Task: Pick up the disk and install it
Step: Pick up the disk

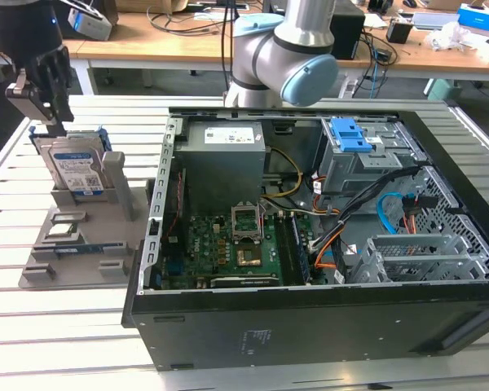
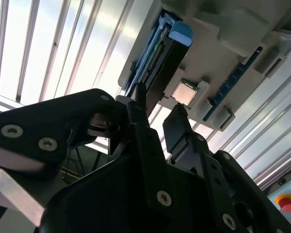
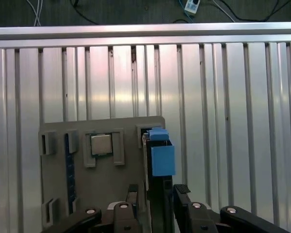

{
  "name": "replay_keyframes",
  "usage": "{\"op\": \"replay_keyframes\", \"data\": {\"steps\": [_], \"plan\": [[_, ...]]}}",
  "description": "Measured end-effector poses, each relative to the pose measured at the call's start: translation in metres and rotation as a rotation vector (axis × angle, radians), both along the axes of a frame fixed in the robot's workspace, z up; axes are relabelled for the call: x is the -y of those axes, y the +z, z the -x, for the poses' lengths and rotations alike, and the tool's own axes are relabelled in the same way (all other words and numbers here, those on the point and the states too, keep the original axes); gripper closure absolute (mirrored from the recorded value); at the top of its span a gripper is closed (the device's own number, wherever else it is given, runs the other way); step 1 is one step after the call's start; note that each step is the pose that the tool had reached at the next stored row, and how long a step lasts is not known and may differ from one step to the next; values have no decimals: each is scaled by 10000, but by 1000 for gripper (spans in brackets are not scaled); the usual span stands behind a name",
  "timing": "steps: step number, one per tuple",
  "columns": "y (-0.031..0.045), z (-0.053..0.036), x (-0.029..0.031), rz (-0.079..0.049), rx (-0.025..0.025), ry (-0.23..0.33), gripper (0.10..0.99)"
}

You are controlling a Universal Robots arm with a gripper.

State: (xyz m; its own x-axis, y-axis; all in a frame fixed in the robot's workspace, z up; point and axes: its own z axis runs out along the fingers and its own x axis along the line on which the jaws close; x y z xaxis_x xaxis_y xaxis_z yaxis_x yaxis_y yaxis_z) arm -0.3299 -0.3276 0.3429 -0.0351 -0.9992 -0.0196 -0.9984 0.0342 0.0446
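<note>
The gripper should next grab the disk by its blue-capped edge [image 3: 162,158], so that it can install the disk in the computer case.
The disk [image 1: 76,169] stands on edge in a slot of the grey holder [image 1: 85,261] at the exterior view's left. It is silver with a white-and-blue label and a blue carrier rail. My gripper [image 1: 53,120] hangs just above its top edge, open. In the first wrist view the two black fingers [image 3: 182,190] stand either side of the disk's [image 3: 157,158] blue-capped edge with a gap on each side. The second wrist view shows the same straddle, with the gripper [image 2: 155,114] short of the disk [image 2: 157,53].
The open computer case [image 1: 310,326] lies on the slatted metal table [image 1: 65,342] at the exterior view's right. Inside are a motherboard [image 1: 228,248], a drive cage with a blue latch [image 1: 350,134] and an empty grey bay [image 1: 416,257]. A processor chip [image 3: 101,144] sits in the holder.
</note>
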Motion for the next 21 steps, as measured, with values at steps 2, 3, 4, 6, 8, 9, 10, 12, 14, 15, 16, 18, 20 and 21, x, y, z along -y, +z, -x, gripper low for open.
{"op": "replay_keyframes", "data": {"steps": [2, 3, 4, 6, 8, 9, 10, 12, 14, 15, 16, 18, 20, 21], "plan": [[-43, 50, -16, -1, 1, 60, 667], [-57, 64, -19, 0, 0, 97, 667], [-73, 80, -25, 0, -1, 152, 667], [-95, 101, -38, 0, -1, 243, 667], [-290, 128, -50, 0, 0, 568, 667], [-458, 127, -50, 0, 0, 588, 667], [-529, 128, -50, 0, -1, 604, 667], [-530, 128, -50, 1, -2, 605, 667], [-530, 128, -50, 1, -1, 605, 667], [-530, 128, -50, 1, -1, 605, 667], [-530, 128, -50, 1, -1, 605, 667], [-531, 128, -50, 2, -1, 604, 667], [-531, 128, -50, 1, -1, 605, 682], [-531, 128, -50, 0, -1, 605, 722]]}}
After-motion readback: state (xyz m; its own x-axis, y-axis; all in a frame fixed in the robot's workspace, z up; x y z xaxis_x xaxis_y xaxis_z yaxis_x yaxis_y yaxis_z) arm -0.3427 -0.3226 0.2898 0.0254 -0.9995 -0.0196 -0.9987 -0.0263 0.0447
